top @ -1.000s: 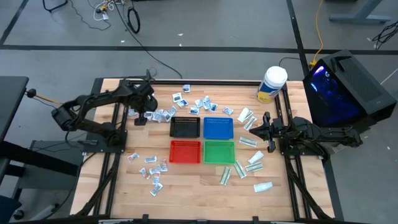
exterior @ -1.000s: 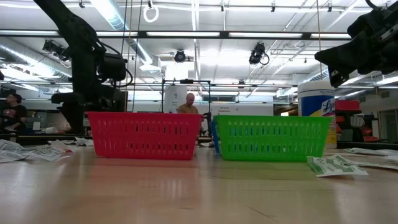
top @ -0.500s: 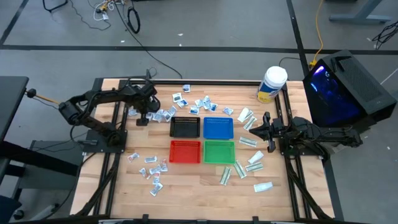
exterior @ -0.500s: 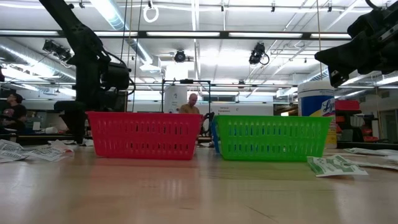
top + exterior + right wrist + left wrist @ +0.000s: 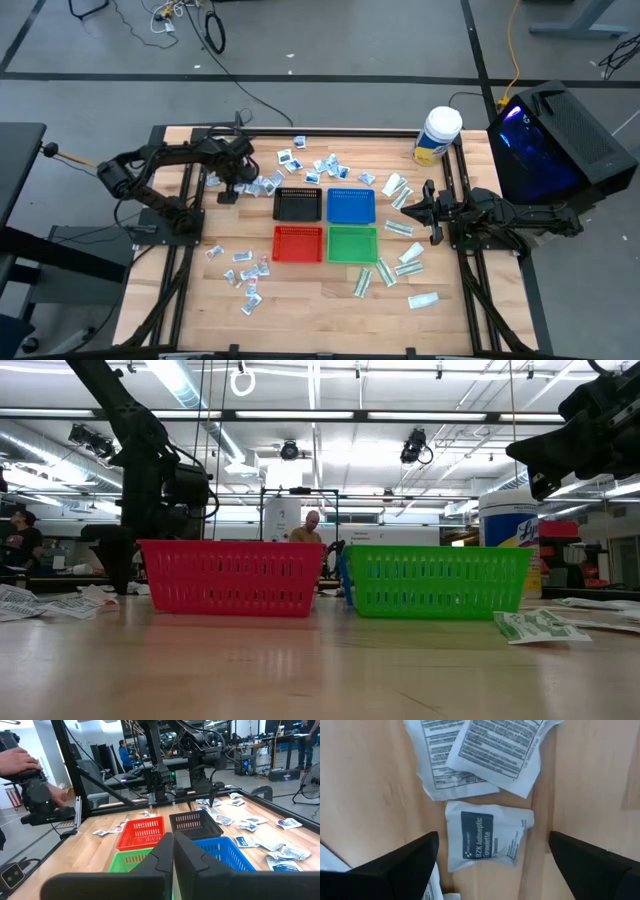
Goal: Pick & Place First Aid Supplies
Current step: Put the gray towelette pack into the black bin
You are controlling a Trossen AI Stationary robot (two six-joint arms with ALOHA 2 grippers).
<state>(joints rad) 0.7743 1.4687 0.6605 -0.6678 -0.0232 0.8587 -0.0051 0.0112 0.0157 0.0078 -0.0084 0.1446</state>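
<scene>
I should close my left gripper on the white antiseptic packet now, because my fingers are low on either side of it and would hold it.
My left gripper (image 5: 231, 187) points down, open, at the table's far left, low over a squarish white packet with dark blue print (image 5: 487, 842) that lies flat on the wood. Its two fingers (image 5: 402, 865) stand on either side of the packet without touching it. Two more white packets (image 5: 485, 750) lie overlapping just beyond. Other white packets are scattered at the far middle (image 5: 325, 168) and near left (image 5: 245, 275). Longer white-and-green ones (image 5: 400, 262) lie at the right. My right gripper (image 5: 173, 855) waits shut and level at the table's right side (image 5: 418, 200).
Four mesh trays stand mid-table: black (image 5: 297, 190), blue (image 5: 351, 190), red (image 5: 298, 229), green (image 5: 352, 229). A white jar with a yellow label (image 5: 437, 135) stands at the far right. People show in the room beyond the table (image 5: 20, 760).
My left gripper has sunk a little toward the packets at the table's far left and has stayed open. The packets have not moved.
</scene>
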